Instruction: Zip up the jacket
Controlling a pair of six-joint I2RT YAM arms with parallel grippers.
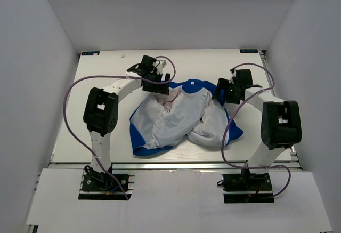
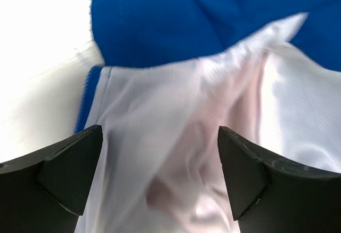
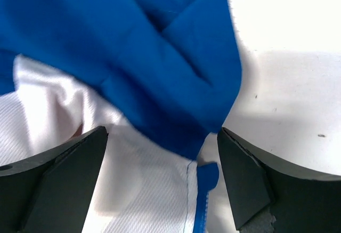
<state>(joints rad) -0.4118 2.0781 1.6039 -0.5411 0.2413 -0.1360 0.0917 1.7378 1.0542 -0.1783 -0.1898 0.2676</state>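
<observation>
The jacket has to be lifted and spread for zipping up, so the left gripper grabs the jacket's far corner next, where white lining meets blue.
The jacket (image 1: pixel 178 118) lies crumpled in the middle of the table, its white lining facing up with royal blue showing at the edges; no red or lettering shows. My left gripper (image 1: pixel 160 83) is open above the jacket's far left part; in its wrist view white lining (image 2: pixel 176 137) lies between the fingers (image 2: pixel 69 163). My right gripper (image 1: pixel 224 91) is open over the jacket's far right edge; its wrist view shows a blue fold (image 3: pixel 160 67), white lining and a blue zipper tape end (image 3: pixel 205 182) between the fingers (image 3: pixel 250 179).
White table (image 1: pixel 106 67) inside a white-walled enclosure. Purple cables (image 1: pixel 69 99) loop beside each arm. The table's front edge (image 1: pixel 170 161) runs just below the jacket.
</observation>
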